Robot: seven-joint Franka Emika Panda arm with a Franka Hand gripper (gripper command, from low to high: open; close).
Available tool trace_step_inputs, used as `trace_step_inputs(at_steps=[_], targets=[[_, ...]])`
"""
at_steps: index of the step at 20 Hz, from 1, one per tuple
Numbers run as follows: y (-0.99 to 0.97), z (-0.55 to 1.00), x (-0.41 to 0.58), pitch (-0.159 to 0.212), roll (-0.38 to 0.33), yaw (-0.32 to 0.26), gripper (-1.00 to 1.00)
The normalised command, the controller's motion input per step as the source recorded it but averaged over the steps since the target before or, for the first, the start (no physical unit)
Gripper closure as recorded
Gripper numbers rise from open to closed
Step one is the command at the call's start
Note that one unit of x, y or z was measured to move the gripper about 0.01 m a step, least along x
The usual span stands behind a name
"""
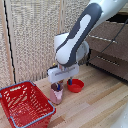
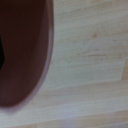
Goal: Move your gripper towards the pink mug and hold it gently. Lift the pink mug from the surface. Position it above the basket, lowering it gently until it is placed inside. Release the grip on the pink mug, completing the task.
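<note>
My gripper will next grab the pale pink mug (image 1: 56,95) by its rim (image 1: 56,84). Then it can lift the mug and lower it into the red basket.
The pale pink mug (image 1: 56,95) stands upright on the wooden table just to the exterior view's right of the red basket (image 1: 24,104). My gripper (image 1: 64,83) hangs low over the mug, open. One blue fingertip (image 1: 58,87) dips at the mug's rim, and the other shows apart from it toward the red bowl. The wrist view is very close and blurred. A big dark pink curved shape, the mug (image 2: 22,50), fills one side of it, with bare wood beside it. A dark fingertip shows at the left edge of the wrist view.
A shallow red bowl (image 1: 76,86) sits close to the mug on the exterior view's right. Light wooden panels stand behind the table. Dark furniture and cables are at the back on the exterior view's right.
</note>
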Motion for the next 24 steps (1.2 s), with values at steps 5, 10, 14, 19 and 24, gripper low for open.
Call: trace_step_inputs(at_steps=[5, 10, 14, 19, 24], targets=[[0.00, -0.24, 0.182, -0.013, -0.022, 0.087, 1.00], [0.00, -0.02, 0.008, -0.008, 0.000, 0.021, 1.00], [0.00, 0.00, 0.011, -0.007, 0.000, 0.000, 1.00], [0.00, 0.18, 0.018, -0.009, 0.000, -0.015, 1.00], [0.00, 0.41, 0.014, 0.006, 0.059, -0.006, 1.00]])
